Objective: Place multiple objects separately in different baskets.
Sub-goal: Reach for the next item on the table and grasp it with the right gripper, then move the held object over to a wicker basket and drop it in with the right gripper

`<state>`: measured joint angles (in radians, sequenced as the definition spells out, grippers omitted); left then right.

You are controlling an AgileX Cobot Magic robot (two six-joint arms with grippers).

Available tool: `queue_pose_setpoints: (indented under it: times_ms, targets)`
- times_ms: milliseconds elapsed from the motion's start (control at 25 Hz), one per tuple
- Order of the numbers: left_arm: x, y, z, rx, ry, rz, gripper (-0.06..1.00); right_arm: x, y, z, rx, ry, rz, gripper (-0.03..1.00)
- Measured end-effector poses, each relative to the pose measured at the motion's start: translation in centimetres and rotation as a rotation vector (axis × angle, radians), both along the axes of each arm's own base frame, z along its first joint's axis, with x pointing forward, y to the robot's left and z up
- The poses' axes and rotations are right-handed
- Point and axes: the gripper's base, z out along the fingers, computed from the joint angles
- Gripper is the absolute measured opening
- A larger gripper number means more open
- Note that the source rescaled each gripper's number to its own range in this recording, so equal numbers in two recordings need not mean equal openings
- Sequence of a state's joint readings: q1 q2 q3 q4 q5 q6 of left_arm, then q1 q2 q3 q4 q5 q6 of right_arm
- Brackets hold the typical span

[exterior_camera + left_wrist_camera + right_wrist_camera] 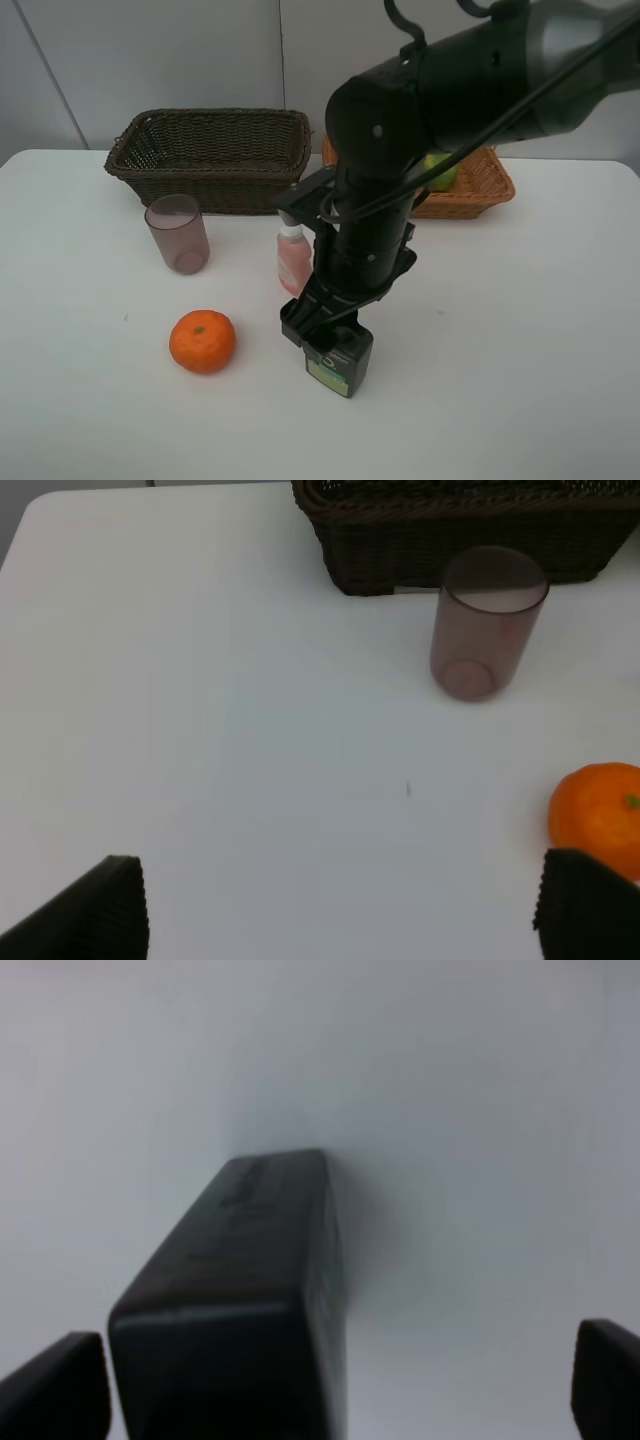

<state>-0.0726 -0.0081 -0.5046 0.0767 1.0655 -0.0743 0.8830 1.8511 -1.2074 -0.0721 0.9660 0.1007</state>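
Observation:
My right gripper's fingers are down along the black and green box's upper part (344, 348) (225, 1275) on both sides. They would hold the box if I closed now, so I will close.
My right gripper (328, 338) points down over the black and green box (342, 365), reaching across the middle. In the right wrist view the box (240, 1300) sits between the open fingers (55, 1388) without touching them. A pink white-capped bottle (293, 256) stands just behind. The orange tangerine (202, 341) and the mauve cup (178, 233) are to the left. My left gripper (350, 910) hangs open and empty above bare table, near the tangerine (600, 815) and short of the cup (487, 623). A green apple (440, 172) lies in the tan basket (485, 190).
The dark brown basket (205, 150) stands at the back left, and its wall (470, 540) rises just behind the cup. My right arm hides part of the tan basket. The white table runs to edges at the left and back.

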Motion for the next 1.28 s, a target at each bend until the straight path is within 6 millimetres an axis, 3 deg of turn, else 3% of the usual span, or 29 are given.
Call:
queue_pose_setpoints:
  times_ms: [160,280,400,480,520,1120,1280]
  targets:
    - [0.00,0.00,0.00,0.000,0.000,0.000,1.00,0.16,0.03,-0.50,-0.014,-0.002,-0.008,0.99]
    - [0.00,0.00,0.00,0.000,0.000,0.000,1.00,0.20,0.06,-0.61,-0.015,-0.003,-0.007,0.85]
    - [0.00,0.00,0.00,0.000,0.000,0.000,1.00,0.20,0.07,-0.87,-0.022,0.003,-0.010,0.49]
    - [0.00,0.00,0.00,0.000,0.000,0.000,1.00,0.15,0.02,-1.04,-0.034,0.013,-0.011,0.08]
    - [0.00,0.00,0.00,0.000,0.000,0.000,1.00,0.14,-0.02,-1.14,-0.041,0.017,-0.012,0.00]
    - [0.00,0.00,0.00,0.000,0.000,0.000,1.00,0.12,-0.03,-1.12,-0.043,0.020,-0.013,0.02]
    - [0.00,0.00,0.00,0.000,0.000,0.000,1.00,0.33,0.13,-0.15,-0.086,0.046,-0.014,0.02]
